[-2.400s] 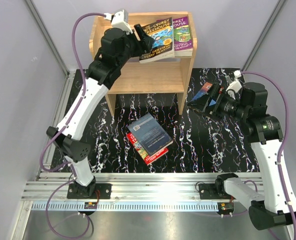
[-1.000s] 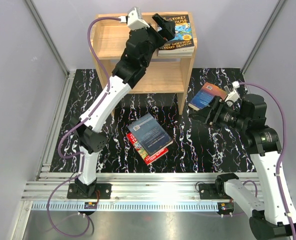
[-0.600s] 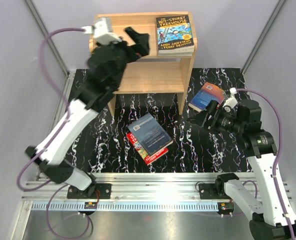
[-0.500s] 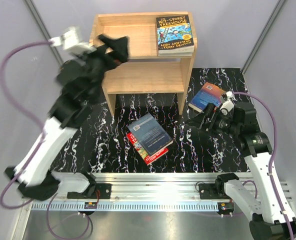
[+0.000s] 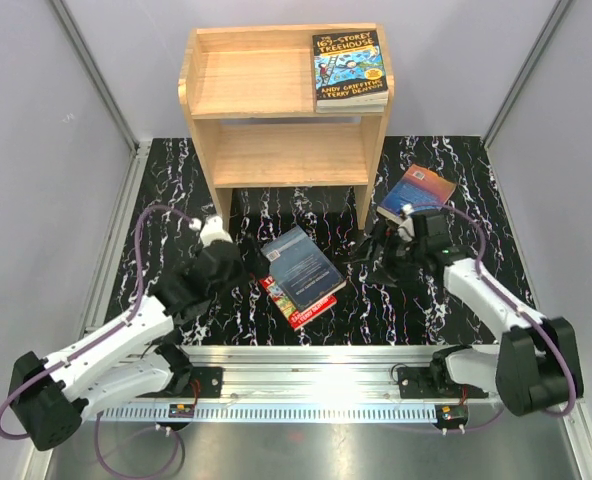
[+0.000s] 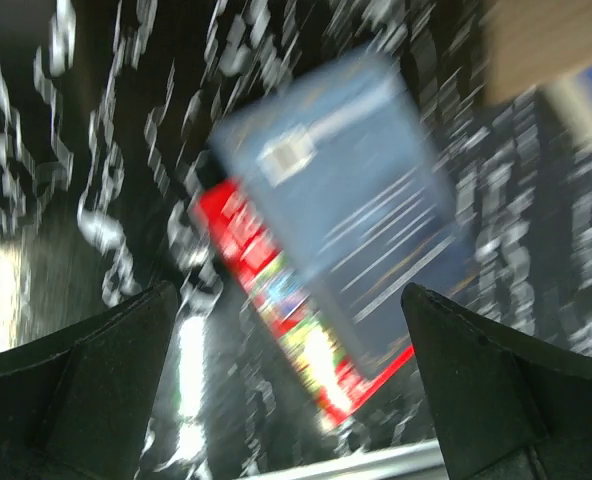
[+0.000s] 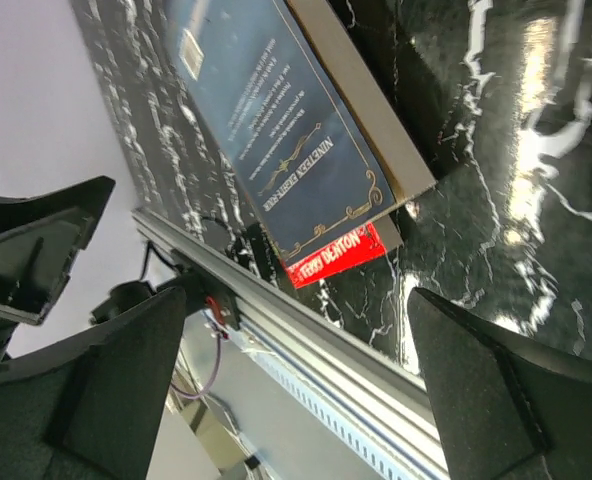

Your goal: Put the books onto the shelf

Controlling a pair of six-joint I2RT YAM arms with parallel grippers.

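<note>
The right gripper takes hold of the dark blue book by its page edge (image 5: 340, 281) (image 7: 403, 172) beside the gold scroll next, to put it onto the wooden shelf.
The wooden shelf (image 5: 246, 85) stands at the back, with a stack of books (image 5: 351, 68) on the right of its top tier. A dark blue book (image 5: 300, 264) lies on a red book (image 5: 306, 308) in the middle of the mat. A blue-orange book (image 5: 417, 190) lies by the shelf's right foot. My left gripper (image 5: 252, 256) hangs open, low at the pile's left; its wrist view is blurred and shows the dark blue book (image 6: 336, 195) over the red book (image 6: 276, 290). My right gripper (image 5: 370, 247) is open at the pile's right, facing the dark blue book (image 7: 276, 130) and red book (image 7: 331, 258).
The black marbled mat (image 5: 176, 200) covers the floor between grey walls. An aluminium rail (image 5: 316, 360) carrying both arm bases runs along the near edge, and it also shows as the rail (image 7: 336, 375) in the right wrist view. The shelf's lower tier (image 5: 286, 155) holds nothing.
My left arm has swung off the shelf top down to the mat beside the middle pile. My right gripper has stayed wide open and dropped low beside the pile.
</note>
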